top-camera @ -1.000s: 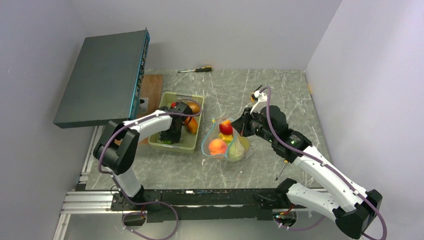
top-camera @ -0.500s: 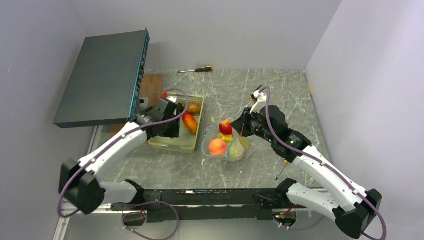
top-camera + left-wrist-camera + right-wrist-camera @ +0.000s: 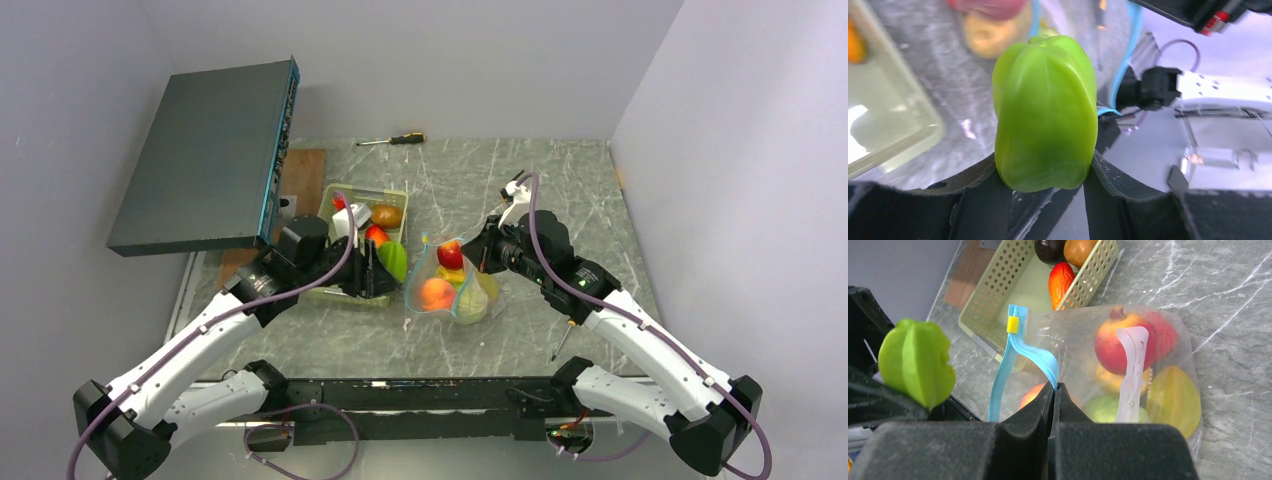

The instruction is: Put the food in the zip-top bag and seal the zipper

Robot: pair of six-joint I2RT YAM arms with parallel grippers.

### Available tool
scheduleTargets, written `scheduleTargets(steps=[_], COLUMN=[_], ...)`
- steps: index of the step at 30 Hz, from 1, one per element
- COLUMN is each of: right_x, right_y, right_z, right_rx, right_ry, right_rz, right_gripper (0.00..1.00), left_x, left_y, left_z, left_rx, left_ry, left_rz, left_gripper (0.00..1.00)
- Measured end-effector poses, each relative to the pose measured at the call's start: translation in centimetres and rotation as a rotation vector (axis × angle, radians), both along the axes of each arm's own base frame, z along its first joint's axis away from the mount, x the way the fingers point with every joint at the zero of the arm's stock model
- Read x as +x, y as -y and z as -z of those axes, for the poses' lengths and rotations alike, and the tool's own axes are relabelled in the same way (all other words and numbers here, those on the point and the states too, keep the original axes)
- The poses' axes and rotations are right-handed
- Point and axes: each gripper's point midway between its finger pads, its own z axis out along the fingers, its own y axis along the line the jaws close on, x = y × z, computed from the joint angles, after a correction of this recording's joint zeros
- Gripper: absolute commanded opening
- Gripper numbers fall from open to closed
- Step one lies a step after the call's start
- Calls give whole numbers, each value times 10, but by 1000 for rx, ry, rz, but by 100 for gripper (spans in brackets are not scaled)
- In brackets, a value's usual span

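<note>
The pepper (image 3: 393,260) hangs beside the tray, short of the bag's opening, and would end outside if I opened now. The pepper should go about 9 cm to the right next with my left gripper, before I let go of it in the bag.
My left gripper (image 3: 378,270) is shut on a green toy pepper (image 3: 393,260), held between the tray and the bag; the pepper fills the left wrist view (image 3: 1045,112) and shows in the right wrist view (image 3: 915,362). My right gripper (image 3: 1054,386) is shut on the teal-blue zipper (image 3: 1028,347) of the clear zip-top bag (image 3: 452,285), holding the mouth open. The bag holds several fruits: a red pomegranate (image 3: 1128,342), a peach (image 3: 435,293), yellow and green pieces. A white label (image 3: 1131,370) hangs on the bag.
The pale green tray (image 3: 345,288) holds an orange-red fruit (image 3: 1060,282), a brown one (image 3: 387,215) and a dark purple one (image 3: 1049,250). A screwdriver (image 3: 392,140) lies at the back; another (image 3: 562,340) by my right arm. A dark panel (image 3: 205,155) leans at the left.
My left arm lifted out of the tray holding the green pepper and swung right toward the bag's mouth. The right gripper and the bag have stayed put.
</note>
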Motion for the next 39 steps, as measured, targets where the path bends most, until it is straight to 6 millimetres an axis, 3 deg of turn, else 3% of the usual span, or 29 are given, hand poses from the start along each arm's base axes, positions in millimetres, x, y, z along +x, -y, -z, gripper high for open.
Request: scheduleTargets(steps=[6,11,22,34,39], right_x=[-1,-2,-4,-4,-4], right_y=[-1,-2,-1,-1,-1], right_z=[0,0,-1,0,0], right_rx=[5,8,12,11,10], right_ry=[-4,-6,-1,-1,-2], right_rz=[-6,-14,-14,-14,-15], right_gripper=[0,0,0,0,0], left_x=[-30,-31,-14,-12,-8], left_y=[46,79,93,94,97], left_z=[-11,-8,-2,1,-8], left_rx=[-84,-65,-37,-32,-39], left_ry=[-31,-75,-103,-109,-93], left_rz=[175,242,196,192,186], left_gripper=[18,17,34,81,81])
